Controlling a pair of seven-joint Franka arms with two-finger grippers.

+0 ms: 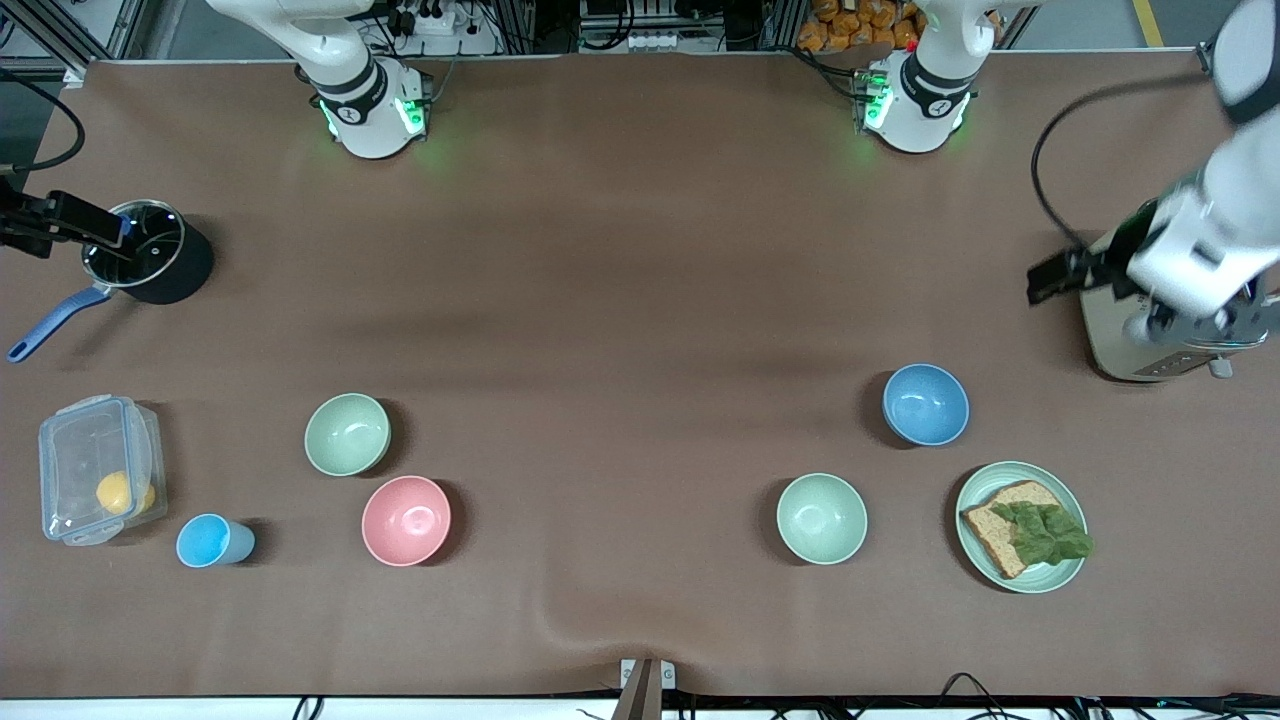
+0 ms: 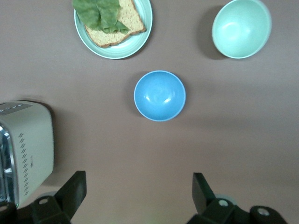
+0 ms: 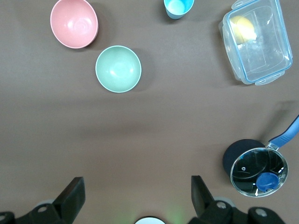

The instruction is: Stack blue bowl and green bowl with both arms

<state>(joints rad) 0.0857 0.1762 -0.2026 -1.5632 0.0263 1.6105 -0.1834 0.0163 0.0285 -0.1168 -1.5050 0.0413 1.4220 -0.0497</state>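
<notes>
The left gripper takes hold of the blue bowl by its rim (image 1: 925, 367) next, to stack the blue bowl on the green bowl (image 1: 347, 434).
The blue bowl (image 1: 925, 403) stands upright toward the left arm's end of the table; it also shows in the left wrist view (image 2: 160, 95). The green bowl (image 1: 347, 434) stands toward the right arm's end, beside the pink bowl; it also shows in the right wrist view (image 3: 118, 69). My left gripper (image 2: 139, 193) is open and empty, high over bare table beside the toaster, well apart from the blue bowl. My right gripper (image 3: 135, 196) is open and empty, high over bare table by its arm's base, well apart from the green bowl.
A paler mint bowl (image 1: 822, 518) and a plate (image 1: 975, 500) with bread and lettuce stand nearer the front camera than the blue bowl. A toaster (image 1: 1130, 355) stands at the left arm's end. A pink bowl (image 1: 406, 520), light-blue cup (image 1: 210, 540), clear box (image 1: 100, 468) and black pot (image 1: 150, 255) stand toward the right arm's end.
</notes>
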